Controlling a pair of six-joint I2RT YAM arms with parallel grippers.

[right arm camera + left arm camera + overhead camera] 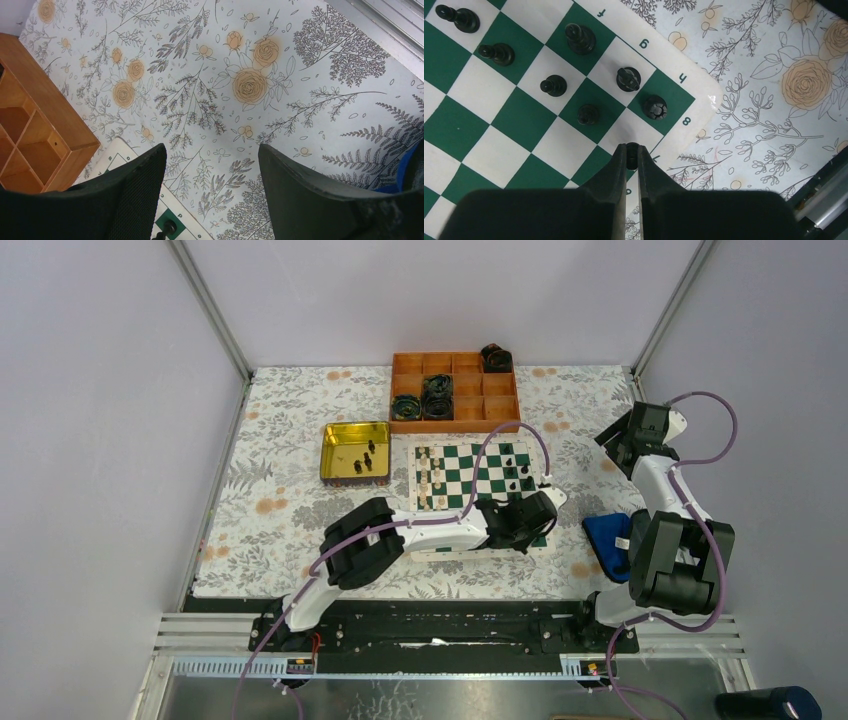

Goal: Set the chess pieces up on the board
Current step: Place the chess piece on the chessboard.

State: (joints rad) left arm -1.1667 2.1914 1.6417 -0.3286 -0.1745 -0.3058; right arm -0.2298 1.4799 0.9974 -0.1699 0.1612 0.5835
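I should release the small black piece from my left gripper now. It hangs close above the free white square beside the board's corner square and would land there, near the middle.
The board [470, 480] of green and white squares lies mid-table. Cream-white chess pieces [428, 475] stand along its left side and black ones [515, 468] on its right. In the left wrist view several black pieces [580, 39] stand near the h8 corner of the board [484, 130]. My left gripper [632, 152] is shut on a small black piece [632, 146], over the board's edge by that corner. My right gripper [210, 165] hangs open over bare tablecloth, holding nothing. A board corner [117, 155] with one black piece [167, 230] shows below it.
A shiny yellow tin [333, 455] left of the board holds a few black pieces [366, 458]. An orange compartment tray [456, 423] with dark cable rolls [437, 395] sits behind the board. A blue object [608, 540] lies by the right arm.
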